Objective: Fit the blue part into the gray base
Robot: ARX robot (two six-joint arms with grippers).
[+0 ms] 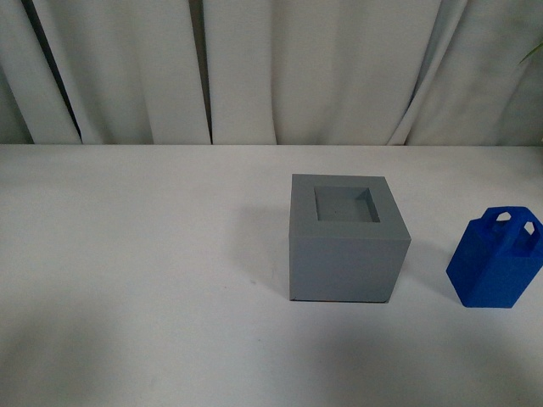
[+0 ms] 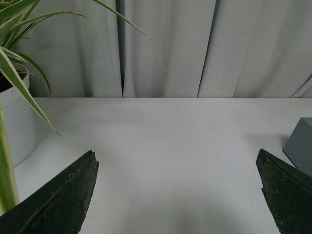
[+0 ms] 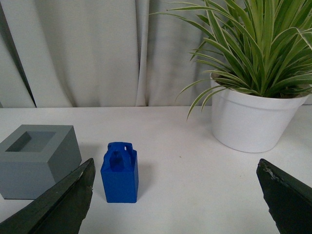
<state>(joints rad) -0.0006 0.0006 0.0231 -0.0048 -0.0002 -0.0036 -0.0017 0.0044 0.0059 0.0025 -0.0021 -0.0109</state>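
Observation:
My right gripper grabs the blue part by its arched top [image 3: 120, 151] next, to fit the blue part into the gray base's hole [image 3: 32, 141].
The gray base [image 1: 346, 239] stands on the white table right of center, its square recess facing up and empty. The blue part [image 1: 496, 259] stands upright to its right, apart from it, handle arch on top. Neither arm shows in the front view. My left gripper [image 2: 178, 161] is open over bare table, with a corner of the gray base [image 2: 301, 146] beyond one finger. My right gripper [image 3: 175, 168] is open and empty; the blue part [image 3: 120, 173] stands ahead of it near one finger, beside the gray base [image 3: 36, 160].
A white pot with a striped green plant [image 3: 253, 117] stands on the table beyond the blue part. Another white pot with a plant [image 2: 14, 122] stands at the far left side. White curtains [image 1: 271, 68] hang behind the table's back edge.

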